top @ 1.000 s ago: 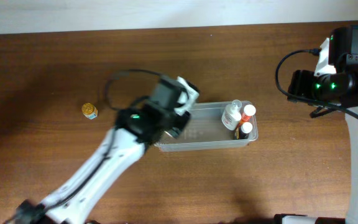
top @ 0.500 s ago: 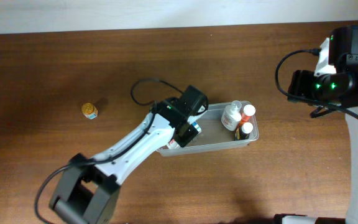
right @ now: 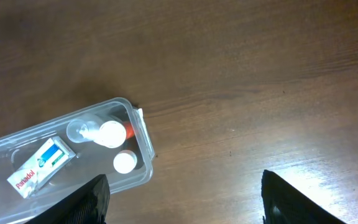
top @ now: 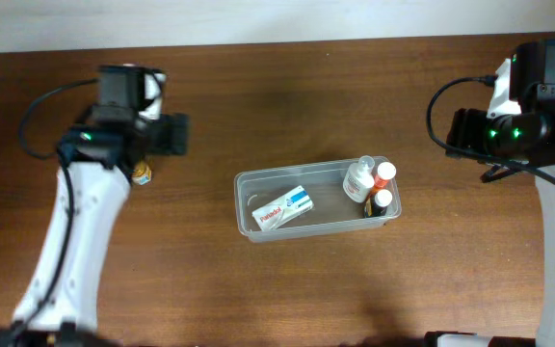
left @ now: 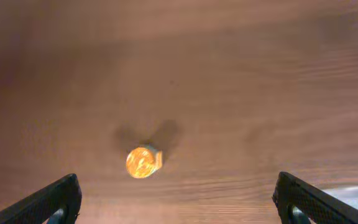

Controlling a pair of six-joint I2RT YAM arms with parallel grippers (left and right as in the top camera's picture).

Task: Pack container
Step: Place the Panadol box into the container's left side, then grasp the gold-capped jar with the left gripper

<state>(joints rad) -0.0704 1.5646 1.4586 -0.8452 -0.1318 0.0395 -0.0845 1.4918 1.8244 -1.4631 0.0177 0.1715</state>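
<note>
The left gripper grabs the gold-capped jar point(top: 142, 173) by the sides of its body next. That leaves the small jar's base free to settle in the container point(top: 330, 220).
The container point(top: 330, 220), a clear shallow tub, sits mid-table. A white Panadol box point(top: 283, 208) lies flat in its left half. Three small bottles point(top: 358, 178) stand at its right end. A small orange bottle point(top: 142, 174) stands alone on the wood at the far left. It shows from above in the left wrist view, where the orange bottle point(left: 142, 162) lies just ahead of my left gripper point(left: 178, 190), which hangs open wide and empty. My right gripper point(right: 185, 186) is open and empty over bare wood, to the right of the container point(right: 146, 144).
The table point(top: 277, 289) is dark brown wood, with a white strip point(top: 258, 19) along its far edge. My right arm point(top: 523, 130) stands at the right side, with a black cable looping beside it. My left arm point(top: 75, 222) runs down the left side.
My left gripper opened and let go of the white box, which now lies in the container. The left arm then swung far left over the orange bottle. The right arm has not moved.
</note>
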